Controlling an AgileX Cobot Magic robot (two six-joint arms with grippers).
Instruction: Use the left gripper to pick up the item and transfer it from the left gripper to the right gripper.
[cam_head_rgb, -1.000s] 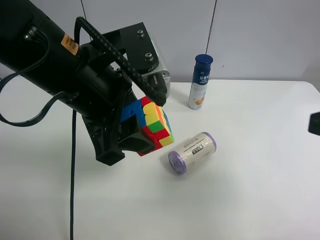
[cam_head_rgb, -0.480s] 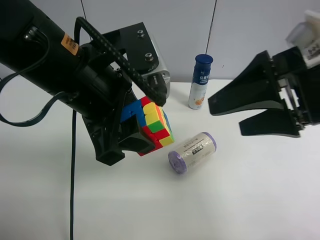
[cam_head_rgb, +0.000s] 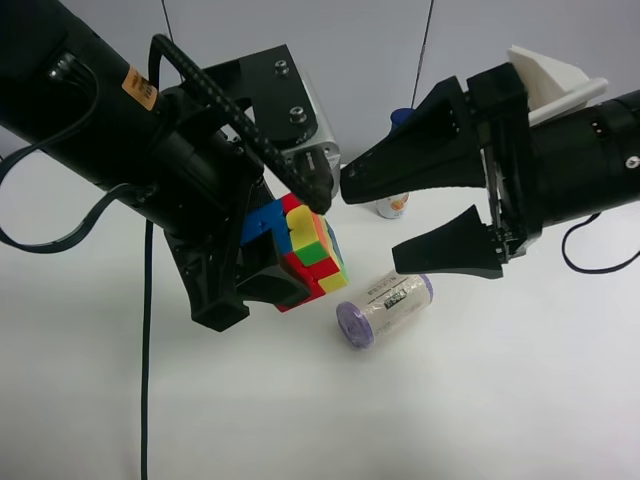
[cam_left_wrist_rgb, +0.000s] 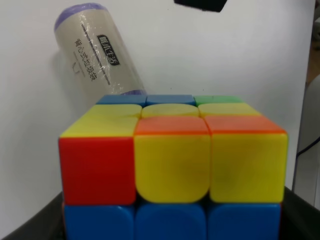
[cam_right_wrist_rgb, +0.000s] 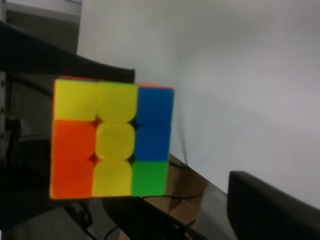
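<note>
Next, my right gripper grabs the puzzle cube by its exposed half (cam_head_rgb: 322, 250) to take over from my left gripper.
The puzzle cube (cam_head_rgb: 308, 250) is held in the air by my left gripper (cam_head_rgb: 287, 248), the bulky black arm with the orange sticker at the exterior high view's left, shut on it. The left wrist view shows the cube (cam_left_wrist_rgb: 172, 170) close up between the black fingers. My right gripper (cam_head_rgb: 372, 222), the black arm with the white housing, reaches in from that view's right. It is open, with its fingertips just right of the cube and apart from it. In the right wrist view the cube (cam_right_wrist_rgb: 112, 140) fills the left half, and one finger (cam_right_wrist_rgb: 272, 205) shows.
A purple-ended roll (cam_head_rgb: 385, 305) lies on the white table (cam_head_rgb: 450, 400) below the right gripper and also shows in the left wrist view (cam_left_wrist_rgb: 97, 50). A blue-capped white bottle (cam_head_rgb: 392, 208) stands behind, mostly hidden by the right gripper's upper finger. A black cable (cam_head_rgb: 146, 350) hangs at the left.
The right arm has swung in from the right edge toward the cube, with its fingers open. The left arm and the cube have stayed still.
</note>
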